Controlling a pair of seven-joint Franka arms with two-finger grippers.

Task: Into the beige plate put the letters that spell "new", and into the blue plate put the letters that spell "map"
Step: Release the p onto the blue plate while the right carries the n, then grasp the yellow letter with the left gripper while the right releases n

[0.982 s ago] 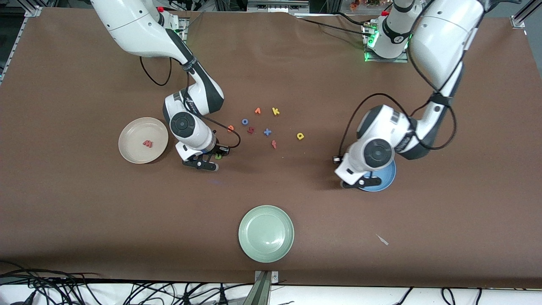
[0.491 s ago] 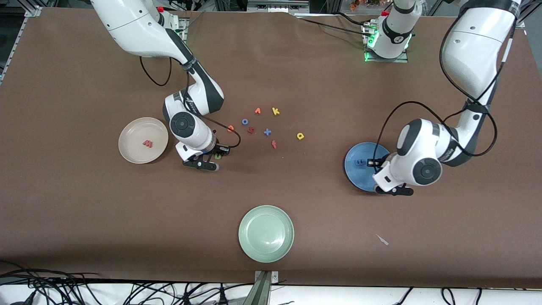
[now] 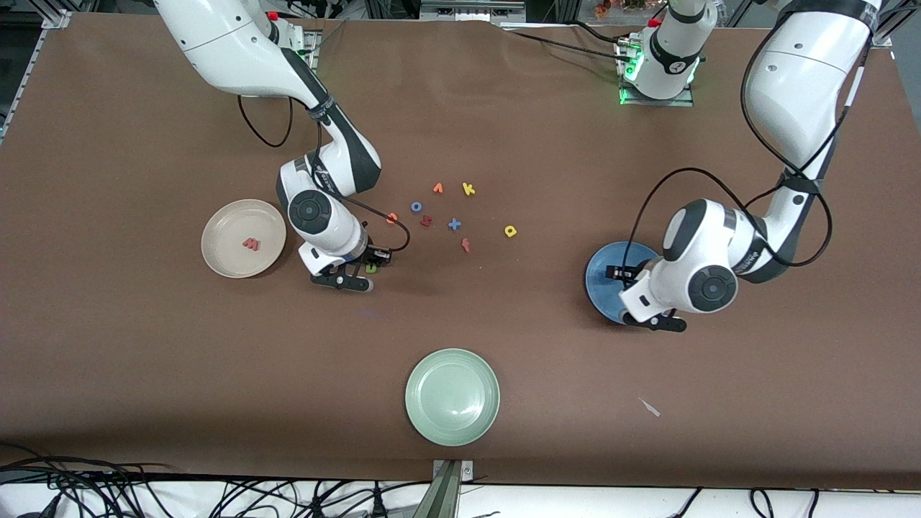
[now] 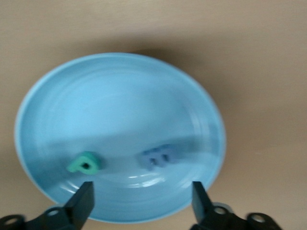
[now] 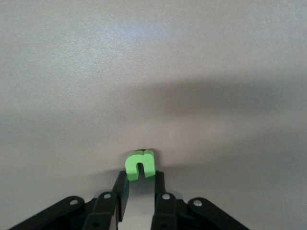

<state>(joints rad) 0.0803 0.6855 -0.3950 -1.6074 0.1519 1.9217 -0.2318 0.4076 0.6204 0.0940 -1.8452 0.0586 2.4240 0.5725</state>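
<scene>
My left gripper takes hold of the yellow a's sides around the hole (image 3: pixel 510 232) next, to add it to the blue plate.
My right gripper (image 3: pixel 368 272) is shut on the green n (image 3: pixel 371 267) at table level, between the beige plate (image 3: pixel 219 252) and the loose letters. In the right wrist view the green n (image 5: pixel 140 164) sits pinched between the tips of my right gripper (image 5: pixel 140 184). The pink-red w (image 3: pixel 250 244) lies in the beige plate. The orange e (image 3: pixel 392 217) and yellow a (image 3: pixel 510 231) lie on the table. My left gripper (image 4: pixel 142 199) hangs open over the rim of the blue plate (image 4: pixel 120 96), with nothing between its fingers. The teal p (image 4: pixel 85 163) and blue m (image 4: pixel 159 156) lie in that plate.
Other loose letters sit mid-table: an orange v (image 3: pixel 437 188), yellow k (image 3: pixel 468 189), blue o (image 3: pixel 416 206), dark red h (image 3: pixel 426 221), blue x (image 3: pixel 454 224) and a red-orange letter (image 3: pixel 466 245). A pale green plate (image 3: pixel 452 396) stands nearest the front camera.
My left gripper has opened over the blue plate, and the teal p now lies in it beside the m. The right gripper has closed on the green n without shifting.
</scene>
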